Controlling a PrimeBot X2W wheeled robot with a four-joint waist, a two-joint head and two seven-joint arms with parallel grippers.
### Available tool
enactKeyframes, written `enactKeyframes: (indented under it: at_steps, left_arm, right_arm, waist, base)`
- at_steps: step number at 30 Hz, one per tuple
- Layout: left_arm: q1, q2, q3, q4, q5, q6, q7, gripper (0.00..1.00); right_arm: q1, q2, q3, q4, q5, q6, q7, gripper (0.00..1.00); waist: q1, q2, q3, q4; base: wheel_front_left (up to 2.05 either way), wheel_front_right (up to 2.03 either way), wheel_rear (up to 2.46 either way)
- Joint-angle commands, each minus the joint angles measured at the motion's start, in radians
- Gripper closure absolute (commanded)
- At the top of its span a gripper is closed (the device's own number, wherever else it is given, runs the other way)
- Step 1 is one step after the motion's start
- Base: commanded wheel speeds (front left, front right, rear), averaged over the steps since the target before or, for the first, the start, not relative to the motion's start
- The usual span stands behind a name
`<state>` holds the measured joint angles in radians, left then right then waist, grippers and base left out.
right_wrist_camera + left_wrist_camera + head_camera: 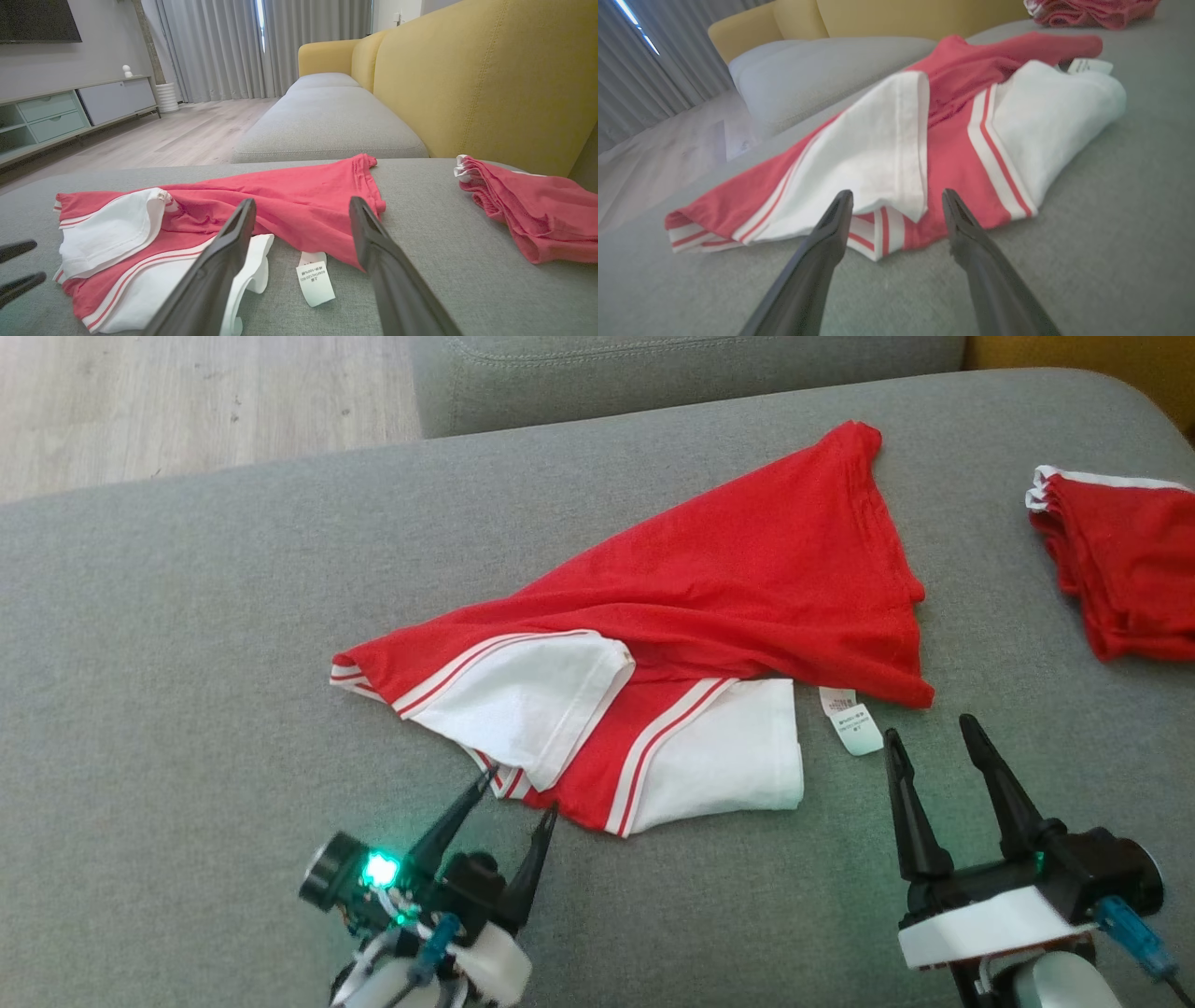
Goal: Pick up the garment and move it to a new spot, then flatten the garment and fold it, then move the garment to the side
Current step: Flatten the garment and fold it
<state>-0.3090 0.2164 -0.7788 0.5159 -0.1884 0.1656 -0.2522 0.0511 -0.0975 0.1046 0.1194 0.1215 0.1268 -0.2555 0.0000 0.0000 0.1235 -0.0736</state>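
Observation:
I should next grab the crumpled garment by its white sleeve's hem corner point(541, 783) point(915, 215) with my left gripper to spread it flat.
A red garment point(728, 588) with white panels and stripes lies crumpled on the grey sofa cushion point(187, 709), its white label point(851, 721) sticking out at the near right. My left gripper point(518, 793) is open at the garment's near edge, fingertips beside the striped hem, nothing between them. In the left wrist view the left gripper point(896, 205) frames the hem of the garment point(952, 140). My right gripper point(929, 733) stands open just right of the label, apart from the cloth. The right wrist view shows the right gripper point(302, 210) over the garment point(289, 200) and the label point(315, 280).
A second red garment point(1120, 569) with white trim lies bunched at the cushion's far right, also seen as the pile point(537, 210). Another grey cushion point(691, 373) lies beyond, wooden floor point(187, 401) at far left, and a yellow backrest point(490, 79) on the right.

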Motion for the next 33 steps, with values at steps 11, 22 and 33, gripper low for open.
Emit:
enactKeyframes:
  at_steps: [11, 22, 33]
  left_arm:
    - [-0.096, -0.073, 0.033, 0.185, -0.058, -0.081, -0.004, 0.00]
    - [-0.117, -0.120, 0.091, 0.225, -0.150, -0.156, -0.009, 0.00]
    - [-0.138, -0.131, 0.120, 0.253, -0.167, -0.187, -0.009, 1.00]
  right_arm:
    - [-0.029, -0.035, 0.031, -0.025, 0.000, 0.004, -0.006, 0.00]
    - [-0.030, -0.037, 0.035, -0.020, -0.004, 0.004, -0.006, 0.00]
    - [-0.036, -0.031, 0.032, -0.023, -0.007, 0.004, -0.006, 0.00]
  waist:
    - [0.0000, 0.0000, -0.008, -0.015]
    - [0.0000, 0.0000, -0.007, -0.030]
    - [0.0000, 0.0000, 0.005, -0.037]
  base:
    - [0.00, 0.00, 0.00]
    - [0.00, 0.00, 0.00]
    - [0.00, 0.00, 0.00]
